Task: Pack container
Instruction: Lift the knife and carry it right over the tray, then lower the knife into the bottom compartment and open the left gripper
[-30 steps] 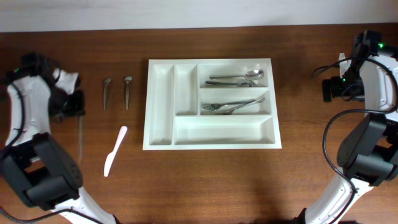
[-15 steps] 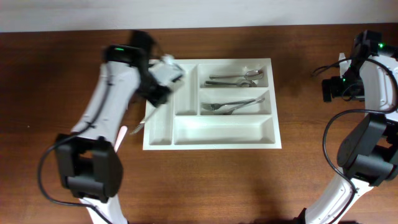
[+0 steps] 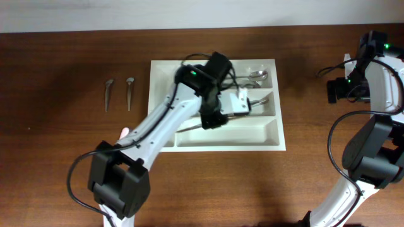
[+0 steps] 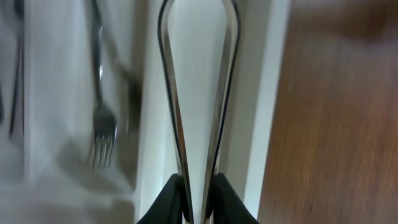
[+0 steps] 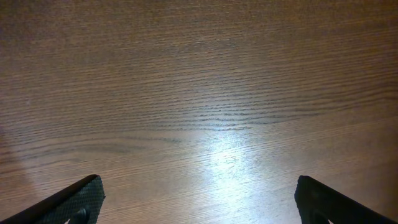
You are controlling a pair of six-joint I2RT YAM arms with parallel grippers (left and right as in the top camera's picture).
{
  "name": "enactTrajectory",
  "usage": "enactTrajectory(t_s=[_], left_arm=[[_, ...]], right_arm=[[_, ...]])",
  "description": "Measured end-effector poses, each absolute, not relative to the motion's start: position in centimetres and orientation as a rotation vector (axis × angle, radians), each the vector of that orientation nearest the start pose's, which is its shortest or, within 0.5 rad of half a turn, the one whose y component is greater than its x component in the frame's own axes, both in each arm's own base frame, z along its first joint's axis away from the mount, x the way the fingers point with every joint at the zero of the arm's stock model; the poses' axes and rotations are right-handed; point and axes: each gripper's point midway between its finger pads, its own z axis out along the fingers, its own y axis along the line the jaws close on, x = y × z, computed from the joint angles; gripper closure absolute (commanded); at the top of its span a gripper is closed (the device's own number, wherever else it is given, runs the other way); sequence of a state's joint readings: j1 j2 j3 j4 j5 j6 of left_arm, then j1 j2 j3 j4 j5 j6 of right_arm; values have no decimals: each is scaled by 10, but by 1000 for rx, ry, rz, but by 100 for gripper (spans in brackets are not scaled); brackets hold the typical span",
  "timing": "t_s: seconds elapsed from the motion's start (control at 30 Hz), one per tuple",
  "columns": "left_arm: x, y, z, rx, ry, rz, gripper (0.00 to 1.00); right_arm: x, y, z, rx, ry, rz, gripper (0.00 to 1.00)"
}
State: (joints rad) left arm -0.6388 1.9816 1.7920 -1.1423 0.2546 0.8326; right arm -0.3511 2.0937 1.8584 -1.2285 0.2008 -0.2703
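The metal tongs (image 3: 189,127) hang high and slanted above the section of the tray and could catch on the section's divider if the left gripper opened now, so the left gripper needs to keep holding them, lower them about 7 cm and move about 3 cm to the right before letting go.
The container (image 3: 163,107) is a large white cutlery tray at the middle of the table. Metal spoons (image 3: 252,77) lie in its top right compartment and metal forks (image 3: 260,101) in the one below. My left gripper (image 3: 212,120) is over the tray, shut on metal tongs (image 3: 189,127). In the left wrist view the tongs run forward from the shut jaws (image 4: 198,199) over a long compartment, with a fork (image 4: 102,134) in the compartment beside it. My right gripper (image 5: 199,208) is open and empty over bare wood at the far right.
Two small metal spoons (image 3: 108,93) (image 3: 129,91) lie on the table left of the tray. A white plastic knife (image 3: 121,133) shows partly under my left arm. The tray's outer wall (image 4: 267,93) borders brown table (image 4: 336,124). My right arm (image 3: 375,69) stands at the right edge.
My left arm has swung from the table's left side across to the tray's middle, carrying the metal tongs that lay on the table. The right arm has not moved.
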Motion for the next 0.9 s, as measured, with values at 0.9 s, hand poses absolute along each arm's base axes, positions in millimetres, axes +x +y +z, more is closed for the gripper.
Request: enactTrajectory(t_s=[0.9], left_arm=[[323, -321, 60, 2142, 2027, -350, 75]], right_arm=[[392, -180, 102, 142, 3079, -347, 1]])
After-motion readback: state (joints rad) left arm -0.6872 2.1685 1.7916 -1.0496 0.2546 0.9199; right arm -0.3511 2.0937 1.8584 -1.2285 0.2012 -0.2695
